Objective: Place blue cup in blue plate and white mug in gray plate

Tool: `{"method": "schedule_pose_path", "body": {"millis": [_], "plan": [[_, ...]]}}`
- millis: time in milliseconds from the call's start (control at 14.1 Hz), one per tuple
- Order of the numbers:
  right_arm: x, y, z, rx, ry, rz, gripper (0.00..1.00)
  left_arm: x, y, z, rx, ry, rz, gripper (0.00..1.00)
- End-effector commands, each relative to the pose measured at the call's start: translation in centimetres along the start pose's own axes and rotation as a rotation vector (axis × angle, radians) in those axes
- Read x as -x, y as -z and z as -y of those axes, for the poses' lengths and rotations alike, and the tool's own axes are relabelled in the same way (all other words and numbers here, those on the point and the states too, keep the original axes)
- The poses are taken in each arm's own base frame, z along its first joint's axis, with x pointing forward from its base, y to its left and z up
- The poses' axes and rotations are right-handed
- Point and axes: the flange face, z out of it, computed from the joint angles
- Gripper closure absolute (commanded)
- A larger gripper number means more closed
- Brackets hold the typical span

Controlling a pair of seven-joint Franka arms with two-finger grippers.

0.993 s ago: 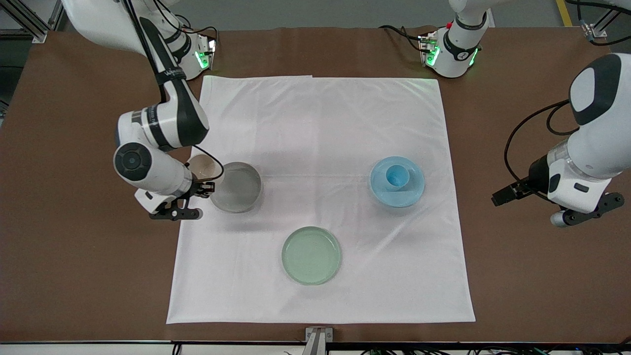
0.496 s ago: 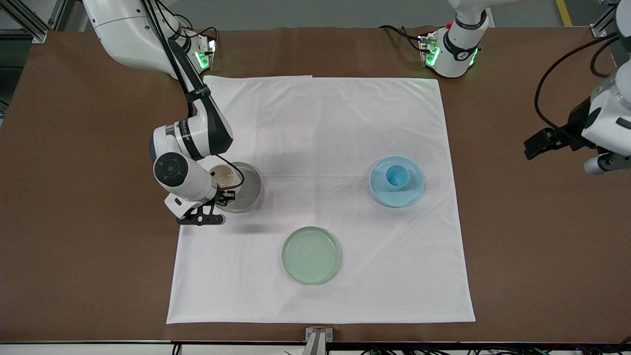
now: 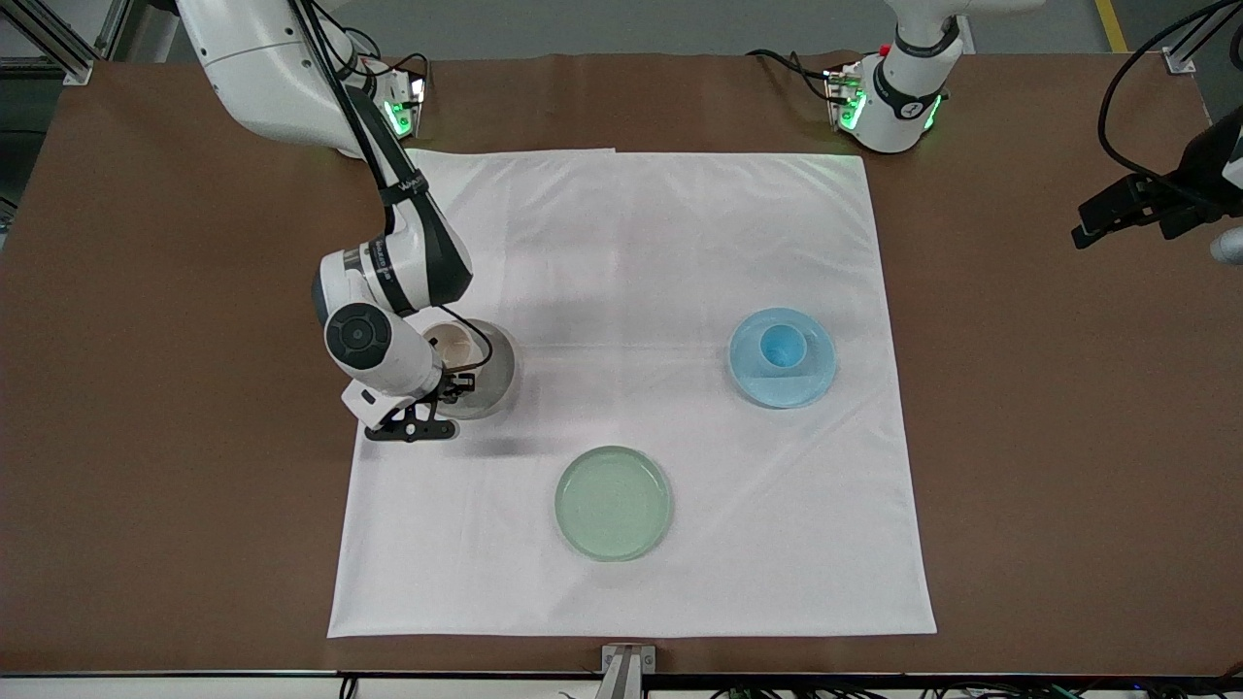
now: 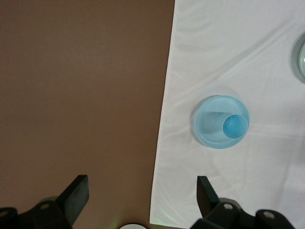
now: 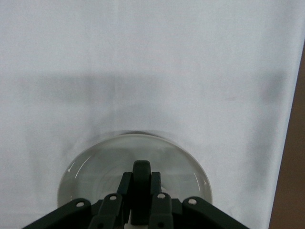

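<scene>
The white mug is over the gray plate point(image 3: 490, 374) in the front view, inside the plate's rim, so it is now time for my right gripper to release the mug.
My right gripper point(image 3: 458, 382) is shut on the black handle point(image 5: 141, 183) of the white mug point(image 3: 449, 342). It holds the mug upright over the part of the gray plate point(image 3: 490, 374) toward the right arm's end. I cannot tell whether the mug touches the plate. The gray plate also shows in the right wrist view point(image 5: 90, 164). The blue cup point(image 3: 780, 347) stands in the blue plate point(image 3: 806, 379), off-centre; both show in the left wrist view, the cup point(image 4: 235, 126) and the plate point(image 4: 207, 126). My left gripper point(image 4: 141, 191) is open and empty, high over the bare table at the left arm's end.
A pale green plate point(image 3: 613, 502) lies on the white cloth point(image 3: 631, 243), nearer to the front camera than the other two plates. The cloth covers the middle of the brown table point(image 3: 1049, 485).
My right gripper carried the white mug from beside the gray plate to over it. My left gripper rose and drew back toward its base, away from the blue plate.
</scene>
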Motion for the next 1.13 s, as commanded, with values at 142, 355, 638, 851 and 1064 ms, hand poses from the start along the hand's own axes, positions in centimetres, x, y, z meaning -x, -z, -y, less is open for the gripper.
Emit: {"method": "schedule_pose_path", "body": {"millis": [142, 355, 638, 851, 1064], "plan": [[-0.1, -0.8, 0.1, -0.008, -0.018, 0.000, 0.83, 1.1, 0.1, -1.0, 0.010, -0.011, 0.005, 0.00], [0.0, -0.6, 0.1, -0.007, -0.017, 0.006, 0.23, 2.5, 0.9, -2.7, 0.006, -0.046, -0.008, 0.00], [1.4, 6.1, -1.5, -0.010, -0.026, 0.059, 0.00, 2.9, 1.2, -3.0, 0.045, -0.075, -0.004, 0.00], [5.4, 16.6, -5.8, -0.020, -0.059, 0.130, 0.00, 2.5, 0.1, -1.7, 0.036, -0.049, 0.018, 0.00], [9.6, 24.5, -12.2, -0.049, -0.113, 0.174, 0.00, 2.6, 0.1, -2.1, 0.035, -0.035, 0.011, 0.00]]}}
